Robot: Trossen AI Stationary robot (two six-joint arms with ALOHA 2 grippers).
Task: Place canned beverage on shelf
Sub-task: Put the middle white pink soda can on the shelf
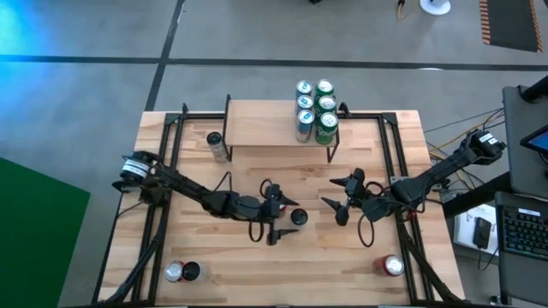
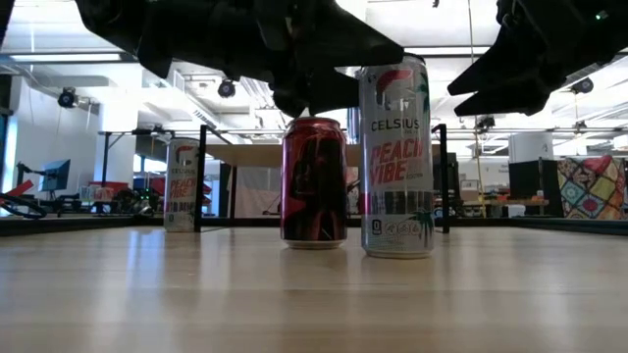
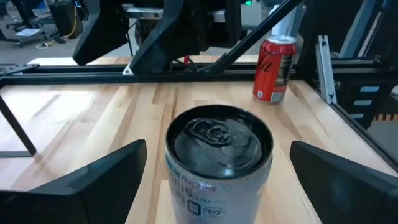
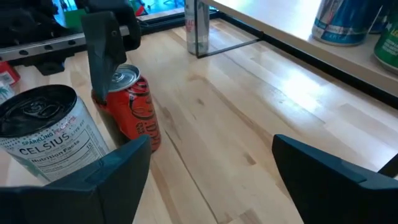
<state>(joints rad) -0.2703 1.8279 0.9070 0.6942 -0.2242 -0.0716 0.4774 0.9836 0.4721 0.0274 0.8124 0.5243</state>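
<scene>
The left gripper needs to grip the Celsius can by its side [image 1: 298, 224] next, so that it can place the Celsius can on the shelf [image 1: 265, 124].
A tall silver Celsius can [image 3: 217, 162] with a black top stands upright on the table at mid-table [image 1: 297, 216]. My left gripper [image 1: 285, 216] is open, with one finger on each side of this can and a gap between them and it. Beside it stands a shorter red can [image 4: 127, 109], close to one left finger [image 4: 102, 46]. My right gripper [image 1: 338, 201] hangs open over bare table to the right of both cans. The shelf [image 1: 265, 124], a light-wood board on black legs, stands at the far side with several cans [image 1: 315, 111] on its right end.
A silver can [image 1: 217, 141] stands by the shelf's left legs. Two cans [image 1: 180, 272] sit at the near left corner and a red can [image 1: 392, 265] at the near right. Black frame rails [image 1: 171, 145] run along the table's sides.
</scene>
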